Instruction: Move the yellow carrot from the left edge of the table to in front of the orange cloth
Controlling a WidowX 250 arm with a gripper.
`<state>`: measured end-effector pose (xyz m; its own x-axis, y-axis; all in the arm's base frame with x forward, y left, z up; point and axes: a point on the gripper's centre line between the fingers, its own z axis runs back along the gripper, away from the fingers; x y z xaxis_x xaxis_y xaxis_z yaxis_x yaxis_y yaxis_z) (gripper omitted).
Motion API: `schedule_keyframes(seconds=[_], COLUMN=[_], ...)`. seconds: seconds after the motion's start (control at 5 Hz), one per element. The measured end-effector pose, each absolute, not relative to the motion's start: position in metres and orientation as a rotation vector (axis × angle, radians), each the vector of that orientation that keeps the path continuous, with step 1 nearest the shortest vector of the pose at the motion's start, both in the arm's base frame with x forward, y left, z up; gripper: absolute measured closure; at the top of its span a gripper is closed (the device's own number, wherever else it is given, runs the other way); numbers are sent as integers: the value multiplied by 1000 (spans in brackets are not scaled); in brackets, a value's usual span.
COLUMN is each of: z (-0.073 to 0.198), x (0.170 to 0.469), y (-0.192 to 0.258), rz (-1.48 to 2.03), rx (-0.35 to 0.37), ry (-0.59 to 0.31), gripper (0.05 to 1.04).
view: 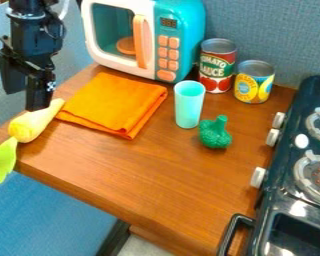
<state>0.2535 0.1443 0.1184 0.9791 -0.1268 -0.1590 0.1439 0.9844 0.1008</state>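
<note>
I will next pick up the toy vegetable by its yellow rounded body with my gripper. Then I will move the toy vegetable in from the edge of the table.
The black gripper (25, 100) hangs at the upper left, over the table's left corner, open with nothing between its fingers. Its nearer finger is close above or beside a pale yellow toy vegetable (30, 123); whether they touch, I cannot tell. The vegetable's green leafy end (6, 159) sticks out past the table edge. To the right lies a folded orange cloth (116, 104). A light turquoise cup (189, 104) stands upright beyond it, and beside the cup is a bumpy green toy vegetable (215, 132).
A toy microwave (183, 30), turquoise and white with an orange handle, stands at the back. Right of it are a red-labelled can (217, 65) and a yellow-and-blue can (253, 81). The dark toy stove (276, 200) borders the wooden table (149, 180) on the right.
</note>
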Motion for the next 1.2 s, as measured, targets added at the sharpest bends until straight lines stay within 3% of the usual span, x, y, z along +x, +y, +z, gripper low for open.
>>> schedule_keyframes(seconds=[0.2,0.4,0.6,1.2], z=[109,102,91,72], x=[252,270,279,302], y=[143,150,161,186], rz=[-135,-146,-116,28], rx=[93,27,6,99], ry=[179,163,129,40], gripper=[79,79,79,79])
